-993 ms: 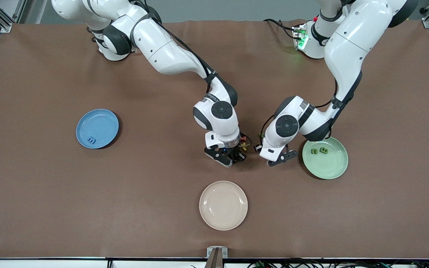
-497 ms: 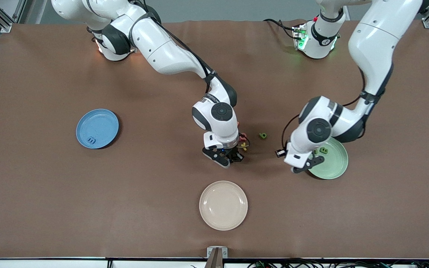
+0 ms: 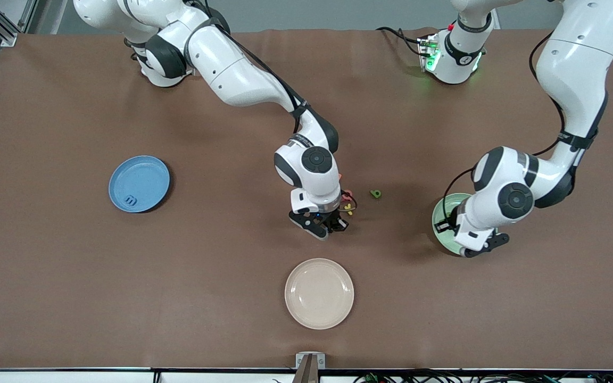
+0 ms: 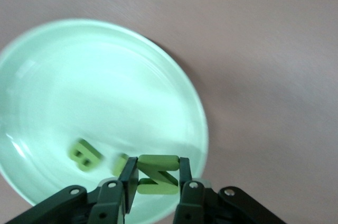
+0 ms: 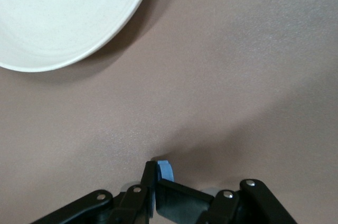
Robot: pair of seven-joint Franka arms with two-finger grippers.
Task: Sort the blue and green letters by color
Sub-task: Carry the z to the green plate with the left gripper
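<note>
I should keep my left gripper closed on the green letter (image 4: pixel 159 175) until the letter is over the plate's middle: the letter hangs near the plate's rim (image 4: pixel 203 166).
My left gripper (image 4: pixel 156 170) hangs over the pale green plate (image 3: pixel 440 211), shut on a green letter (image 4: pixel 158 161). Two more green letters lie in that plate (image 4: pixel 105 76): a B (image 4: pixel 84 155) and one half hidden by a finger. Another green letter (image 3: pixel 375 193) rests on the table between the two grippers. My right gripper (image 3: pixel 332 226) is down at the table's middle, shut on a blue letter (image 5: pixel 165 169). One blue letter (image 3: pixel 131 200) lies in the blue plate (image 3: pixel 147 173) toward the right arm's end.
A cream plate (image 3: pixel 319 293) sits nearer the front camera than the right gripper and shows in the right wrist view too (image 5: pixel 63 18). Small orange, red and yellow letters (image 3: pixel 347 205) lie right beside the right gripper. The brown mat covers the table.
The left arm has swung from the table's middle to above the green plate with the green letter in its grip, uncovering the loose green letter. The right arm has barely moved.
</note>
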